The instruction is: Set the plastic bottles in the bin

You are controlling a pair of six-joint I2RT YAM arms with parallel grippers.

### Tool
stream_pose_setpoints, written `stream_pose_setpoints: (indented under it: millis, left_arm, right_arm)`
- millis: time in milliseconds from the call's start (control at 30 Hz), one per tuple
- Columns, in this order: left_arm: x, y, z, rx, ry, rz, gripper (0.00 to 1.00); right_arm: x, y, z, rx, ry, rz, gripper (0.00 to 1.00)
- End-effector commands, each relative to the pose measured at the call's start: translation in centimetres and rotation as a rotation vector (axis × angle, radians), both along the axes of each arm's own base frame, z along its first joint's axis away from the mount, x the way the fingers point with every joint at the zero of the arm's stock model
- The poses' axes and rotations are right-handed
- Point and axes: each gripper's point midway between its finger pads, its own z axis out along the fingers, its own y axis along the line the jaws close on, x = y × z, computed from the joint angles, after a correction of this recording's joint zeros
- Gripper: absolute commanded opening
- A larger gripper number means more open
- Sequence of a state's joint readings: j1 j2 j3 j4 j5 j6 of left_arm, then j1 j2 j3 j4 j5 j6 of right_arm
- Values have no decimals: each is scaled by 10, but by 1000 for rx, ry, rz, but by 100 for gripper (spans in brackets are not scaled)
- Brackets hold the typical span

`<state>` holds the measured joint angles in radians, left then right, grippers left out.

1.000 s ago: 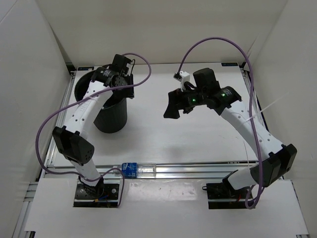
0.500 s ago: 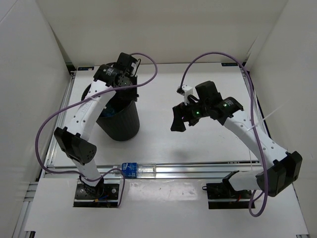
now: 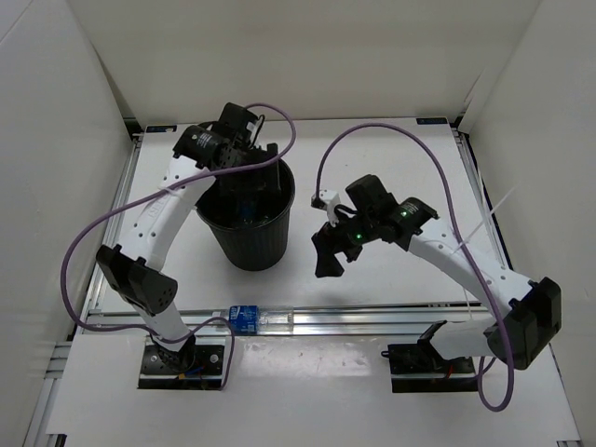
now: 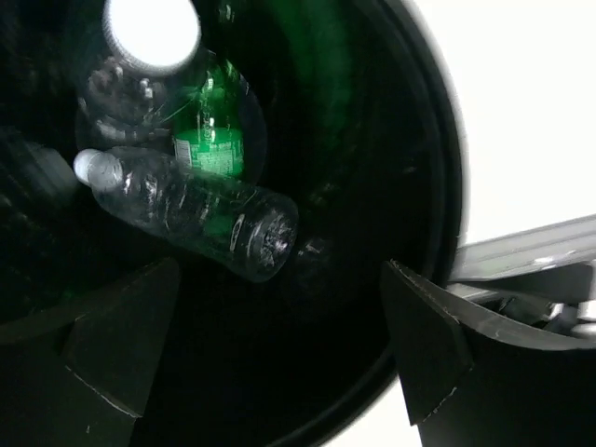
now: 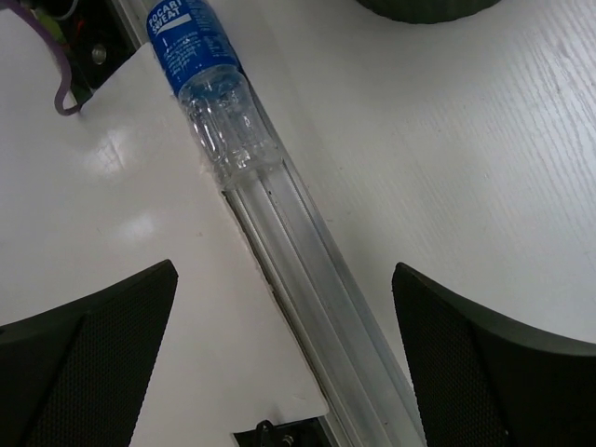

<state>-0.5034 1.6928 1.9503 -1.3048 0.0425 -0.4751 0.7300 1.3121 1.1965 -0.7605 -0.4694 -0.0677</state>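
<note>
The blue-labelled bottle still lies outside the bin [image 3: 253, 250], so the robot's right gripper needs to grab the bottle by its clear base end [image 3: 277, 321] next.
The black bin [image 3: 253, 250] stands upright left of the table's middle. My left gripper [image 3: 251, 186] hangs open over its mouth with nothing between the fingers. Looking down from the left wrist, the bin [image 4: 445, 177] holds a green bottle [image 4: 212, 130] and a clear bottle [image 4: 200, 219] lying across it, with a white cap [image 4: 152, 28] above them. My left gripper [image 4: 279, 363] is above them, touching neither. A clear bottle with a blue label [image 3: 257, 318] lies along the aluminium rail. My right gripper [image 3: 326, 253] hovers open above the table, right of the bin. In its wrist view that bottle [image 5: 209, 84] lies beyond the open right gripper [image 5: 284, 363].
The aluminium rail [image 5: 312, 289] runs across the near edge of the white table, with a white board [image 5: 121, 261] on its near side. Both arm bases sit below it. White walls close in the left, back and right sides. Purple cables loop above both arms.
The bin has slid right and a little nearer together with my left gripper, which now stands open over it. My right gripper has swung down and left, toward the rail.
</note>
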Motion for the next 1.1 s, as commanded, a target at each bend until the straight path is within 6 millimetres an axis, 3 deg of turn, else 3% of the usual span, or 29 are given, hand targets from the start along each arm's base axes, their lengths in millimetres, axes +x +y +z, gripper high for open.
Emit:
stream_pose_setpoints:
  millis: [0,67,100,133,167,200,233,267,300,333,433,533,600,633,667,733,900,1067]
  left_arm:
    - [8,6,70,-77,-214,46,100]
    - [15,13,114,-121,-346,108,100]
    - [19,14,148,-176,-453,123,100]
    - [9,22,180,-234,-543,145,100]
    - [5,26,195,-271,-597,167,100]
    - [11,27,200,-298,-657,185,100]
    - [-11,40,224,-355,-736,202,100]
    - [-16,48,227,-361,-769,226,100]
    - [-16,51,206,-336,-750,239,100]
    - [-31,65,217,-354,-798,262,100]
    - [-48,79,229,-388,-834,306,100]
    - [-60,90,232,-378,-864,311,100]
    - [-79,111,233,-355,-912,342,100]
    - [-79,115,218,-329,-897,358,100]
    - [-91,125,221,-329,-925,365,100]
    - [-97,128,222,-322,-932,360,100]
    - [-124,152,248,-296,-1032,357,100]
    - [-130,168,237,-169,-1032,355,100]
  right_arm:
    - [-7,8,-1,3,-57,76,100]
    - [-12,15,3,32,-97,100,100]
    - [-23,17,-8,19,-90,120,100]
    - [-28,19,-13,20,-92,128,100]
    - [-38,29,-14,44,-121,168,100]
    - [-42,26,-34,1,-122,160,100]
    - [-45,29,-42,-8,-143,171,100]
    - [-53,42,-41,27,-200,205,100]
    - [-56,46,-48,26,-227,215,100]
    - [-62,46,-61,10,-249,235,100]
    - [-77,70,-69,16,-369,327,100]
    - [-73,90,-77,27,-502,353,100]
    - [-66,103,-80,58,-555,332,100]
    - [-67,109,-78,83,-557,337,100]
    - [-70,112,-82,92,-548,349,100]
    - [-83,121,-93,94,-553,408,100]
    - [-87,141,-112,78,-591,462,100]
    - [-82,160,-130,36,-580,481,100]
